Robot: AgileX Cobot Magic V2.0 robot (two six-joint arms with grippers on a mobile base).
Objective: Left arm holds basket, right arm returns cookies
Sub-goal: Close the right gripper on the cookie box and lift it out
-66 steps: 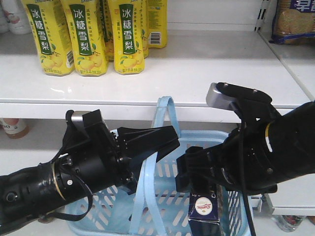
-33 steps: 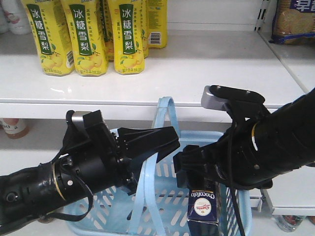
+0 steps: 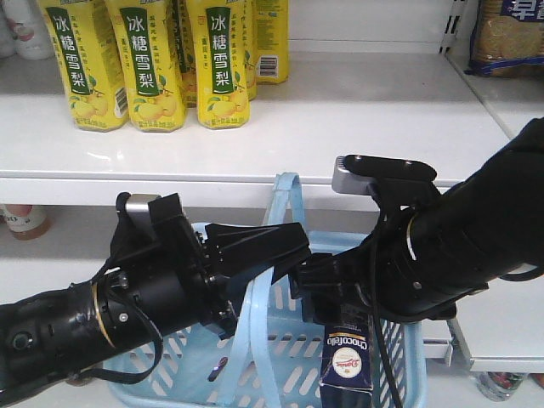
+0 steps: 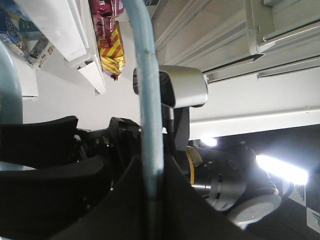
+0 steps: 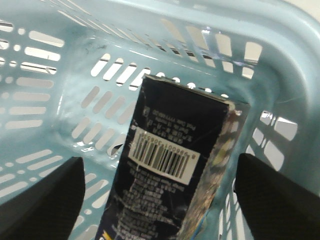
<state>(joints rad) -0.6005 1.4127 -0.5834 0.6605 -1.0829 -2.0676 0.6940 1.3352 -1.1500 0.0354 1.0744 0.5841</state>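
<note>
My right gripper grabs the carton by its narrow barcoded side (image 5: 159,167) next. Then my right gripper puts the cookies back on the white shelf.
The light blue basket (image 3: 183,361) hangs below the white shelf. My left gripper (image 3: 270,270) is shut on one of its hoop handles (image 3: 286,191); in the left wrist view that handle (image 4: 148,90) runs straight down between the closed fingers of the left gripper (image 4: 152,172). The cookies (image 3: 345,364), a dark navy carton, stand tilted in the basket's right end. My right gripper (image 3: 338,308) reaches down over them. In the right wrist view the right gripper (image 5: 160,162) is open, its fingers (image 5: 45,200) well apart on either side of the cookies (image 5: 170,200), with a gap on each side.
Yellow drink bottles (image 3: 144,64) stand at the back left of the white shelf (image 3: 357,119). A snack bag (image 3: 510,34) lies at the top right. A small jar (image 3: 24,221) sits on the lower shelf at left. The basket wall (image 5: 65,100) is close round the carton.
The right arm has moved left and a little down over the basket, and more of the carton's top shows below it. The left arm and the handle stay put.
</note>
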